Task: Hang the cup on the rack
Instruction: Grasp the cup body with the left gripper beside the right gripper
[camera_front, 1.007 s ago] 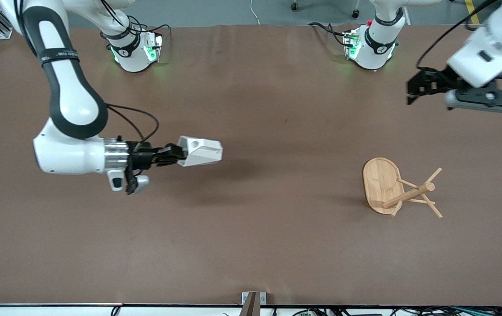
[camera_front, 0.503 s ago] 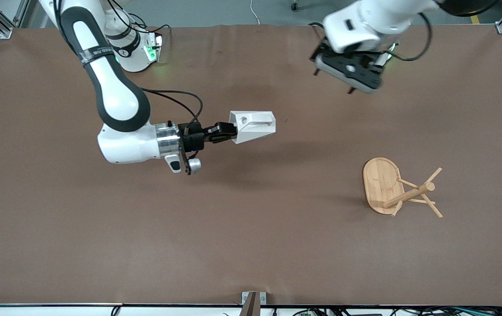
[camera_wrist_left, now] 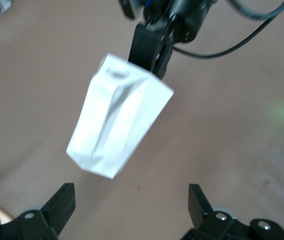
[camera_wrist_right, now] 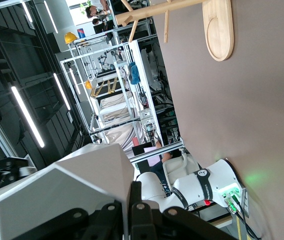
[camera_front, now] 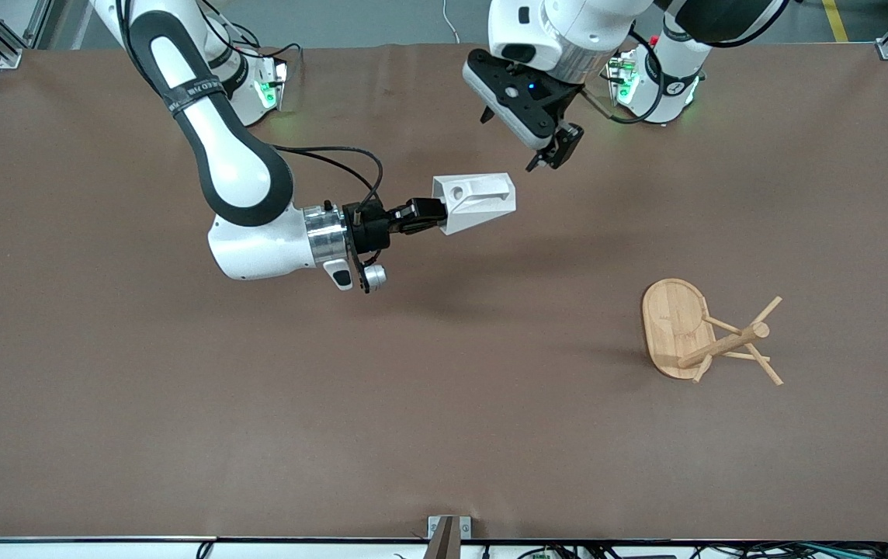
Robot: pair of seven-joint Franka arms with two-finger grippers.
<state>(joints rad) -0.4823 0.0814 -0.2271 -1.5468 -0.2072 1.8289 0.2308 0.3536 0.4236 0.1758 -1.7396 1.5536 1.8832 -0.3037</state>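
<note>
My left gripper grabs the cup by the end (camera_front: 504,195) opposite its round hollow next, to hang it on the rack (camera_front: 673,326).
The white faceted cup (camera_front: 475,202) is held in the air on its side by my right gripper (camera_front: 430,217), which is shut on its wall, over the middle of the table. The cup fills the lower left of the right wrist view (camera_wrist_right: 67,192) and shows in the left wrist view (camera_wrist_left: 117,125). My left gripper (camera_front: 556,153) is open and empty, hovering close beside the cup's base end; its fingers (camera_wrist_left: 62,200) stand wide apart just short of the cup. The bamboo rack (camera_front: 673,326) stands on the table toward the left arm's end, nearer the front camera, with pegs angled off its post (camera_front: 723,345).
The rack's oval base and post also show in the right wrist view (camera_wrist_right: 217,25). The brown table (camera_front: 444,427) bears nothing else. The two arm bases (camera_front: 238,85) stand along the table's edge farthest from the front camera.
My right gripper has carried the cup toward the left arm's end of the table. My left arm has swung in from the table's end and now hovers open beside the cup.
</note>
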